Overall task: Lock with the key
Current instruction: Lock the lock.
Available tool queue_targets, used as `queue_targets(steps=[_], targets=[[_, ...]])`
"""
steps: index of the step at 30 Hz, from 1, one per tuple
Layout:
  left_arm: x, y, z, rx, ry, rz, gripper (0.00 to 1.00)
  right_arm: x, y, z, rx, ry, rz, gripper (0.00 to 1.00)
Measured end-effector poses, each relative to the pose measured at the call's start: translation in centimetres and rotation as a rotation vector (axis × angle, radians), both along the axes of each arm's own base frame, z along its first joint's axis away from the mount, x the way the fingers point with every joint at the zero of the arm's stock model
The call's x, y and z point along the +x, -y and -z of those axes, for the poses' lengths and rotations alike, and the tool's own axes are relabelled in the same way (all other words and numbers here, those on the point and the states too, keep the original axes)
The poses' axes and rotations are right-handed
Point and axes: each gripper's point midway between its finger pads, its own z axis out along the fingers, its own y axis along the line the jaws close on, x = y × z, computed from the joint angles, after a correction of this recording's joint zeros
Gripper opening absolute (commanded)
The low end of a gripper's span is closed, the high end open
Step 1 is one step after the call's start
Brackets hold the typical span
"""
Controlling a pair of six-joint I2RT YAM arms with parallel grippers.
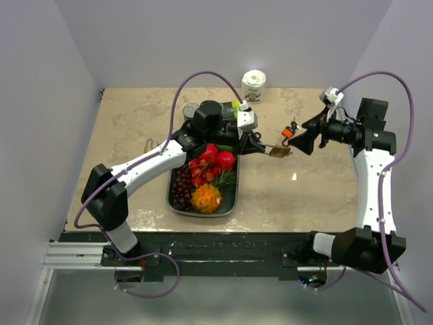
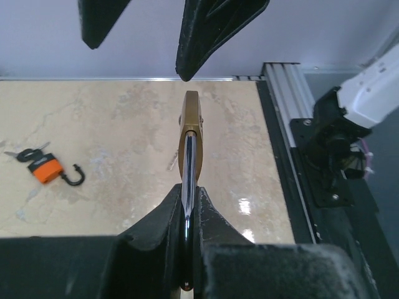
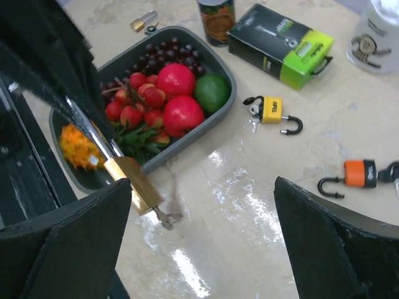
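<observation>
Next, to lock the brass padlock, my right gripper grabs its body (image 2: 191,120) across its broad sides and leaves the shackle (image 2: 187,187) to my left gripper.
A brass padlock (image 1: 279,152) hangs in the air just right of the fruit tray, above the table. My left gripper (image 1: 260,145) is shut on its steel shackle (image 2: 187,187), and the brass body (image 2: 190,134) sticks out beyond the fingertips. A small key (image 3: 163,216) sits in the bottom of the brass padlock (image 3: 133,182). My right gripper (image 1: 295,142) stands wide open facing the padlock's key end, with nothing between its fingers. In the right wrist view the padlock lies next to that gripper's left finger (image 3: 75,243).
A grey tray (image 1: 170,203) of fruit lies under my left arm. On the table are an orange padlock (image 3: 358,173) with keys, a yellow padlock (image 3: 271,109), a green-and-black box (image 3: 280,40), a can (image 3: 216,18), a small brass padlock (image 3: 142,22) and a white roll (image 1: 254,86).
</observation>
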Motion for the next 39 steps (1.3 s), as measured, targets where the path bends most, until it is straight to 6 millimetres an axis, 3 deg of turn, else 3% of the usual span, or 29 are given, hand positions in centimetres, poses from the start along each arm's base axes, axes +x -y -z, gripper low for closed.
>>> queue_targets(steps=[3, 7, 11, 16, 26, 31, 35, 39], targets=[[-2.2, -0.6, -0.1, -0.001, -0.013, 0.071, 0.0, -2.9, -1.2, -0.1, -0.057, 0.096, -0.127, 0.95], [-4.3, -1.0, -0.3, -0.008, -0.022, 0.139, 0.0, -6.4, -3.2, 1.5, -0.088, 0.133, -0.288, 0.94], [-4.9, -1.2, -0.6, -0.017, -0.022, 0.171, 0.0, -9.1, -4.5, 3.6, -0.09, 0.109, -0.374, 0.94], [-5.2, -1.3, -0.8, -0.021, -0.034, 0.184, 0.0, -11.1, -5.9, 3.6, -0.1, 0.136, -0.449, 0.9], [-5.8, -1.1, -2.3, -0.065, -0.094, 0.209, 0.0, -10.9, -7.8, 3.7, -0.105, 0.176, -0.483, 0.53], [-5.9, -1.1, -2.4, -0.063, -0.108, 0.21, 0.0, -10.4, -8.1, 3.4, -0.096, 0.178, -0.476, 0.48], [-5.9, -1.1, -2.3, -0.062, -0.108, 0.21, 0.0, -10.3, -8.2, 3.7, -0.096, 0.161, -0.48, 0.54], [-5.9, -1.2, -2.3, -0.062, -0.096, 0.214, 0.0, -10.0, -8.1, 4.4, -0.108, 0.131, -0.487, 0.53]])
